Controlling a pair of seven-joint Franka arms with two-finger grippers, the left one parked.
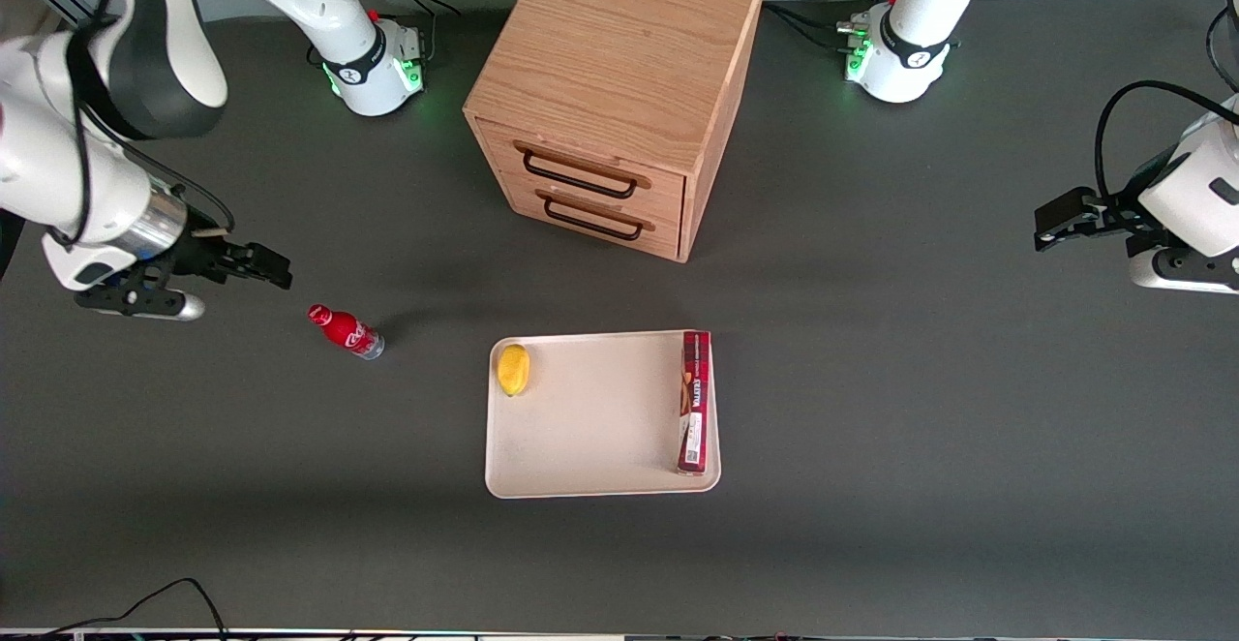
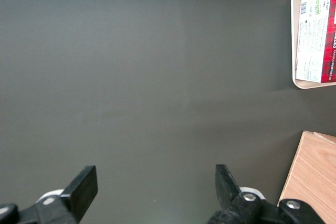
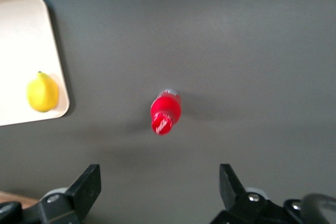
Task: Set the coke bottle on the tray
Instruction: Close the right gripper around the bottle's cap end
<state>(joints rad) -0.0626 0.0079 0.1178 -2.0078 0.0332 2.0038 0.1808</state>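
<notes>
I should grab the coke bottle by its end with the cap next, using my right gripper. Then the bottle can go on the tray.
The coke bottle is small, with a red label, a red cap and a clear base. It lies on its side on the dark table, toward the working arm's end, apart from the tray. In the right wrist view the bottle shows with its cap toward the camera. The cream-beige tray lies flat nearer the front camera than the cabinet; its corner also shows in the right wrist view. My right gripper hangs open and empty above the table, a little farther from the front camera than the bottle. In the right wrist view the gripper holds nothing between its fingers.
A yellow lemon lies in one corner of the tray, also seen in the right wrist view. A long red box lies along the tray's edge toward the parked arm. A wooden two-drawer cabinet stands farther back.
</notes>
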